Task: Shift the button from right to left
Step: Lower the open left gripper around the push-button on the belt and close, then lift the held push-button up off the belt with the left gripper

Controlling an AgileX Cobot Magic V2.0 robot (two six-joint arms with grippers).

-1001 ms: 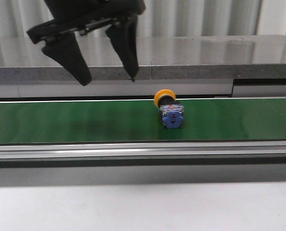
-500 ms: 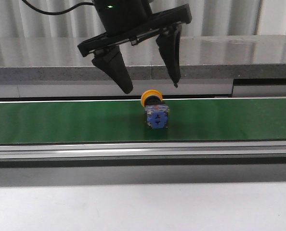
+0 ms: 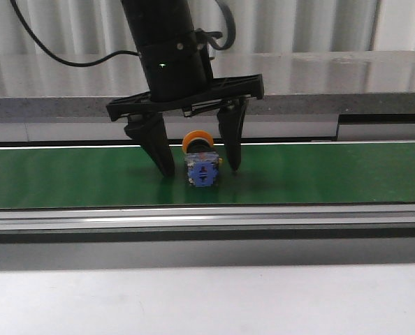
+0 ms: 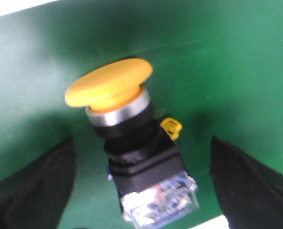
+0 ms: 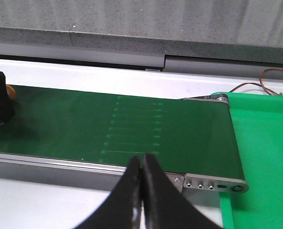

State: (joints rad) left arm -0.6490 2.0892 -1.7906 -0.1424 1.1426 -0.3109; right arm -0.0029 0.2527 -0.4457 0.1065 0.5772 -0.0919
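The gripper's fingers reach down beside the button, near the green belt, so it is time for my left gripper to close on the button.
The button (image 3: 202, 166) lies on its side on the green conveyor belt (image 3: 333, 174), its yellow-orange cap pointing away from me and its blue block toward me. My left gripper (image 3: 200, 172) is open and lowered over it, one finger on each side, tips near the belt, with gaps to the button. In the left wrist view the button (image 4: 132, 129) lies between the black fingers (image 4: 41, 186) of the left gripper (image 4: 141, 140) without touching them. My right gripper (image 5: 141, 160) is shut and empty, near the belt's front rail towards its right end.
A grey stone ledge (image 3: 319, 77) runs behind the belt and a metal rail (image 3: 263, 220) along its front. In the right wrist view the belt (image 5: 156, 124) ends at a bright green mat (image 5: 260, 143) with wires (image 5: 270, 81) behind.
The button has travelled left along the belt. My left gripper has come down from above and moved right, and now straddles the button, still open.
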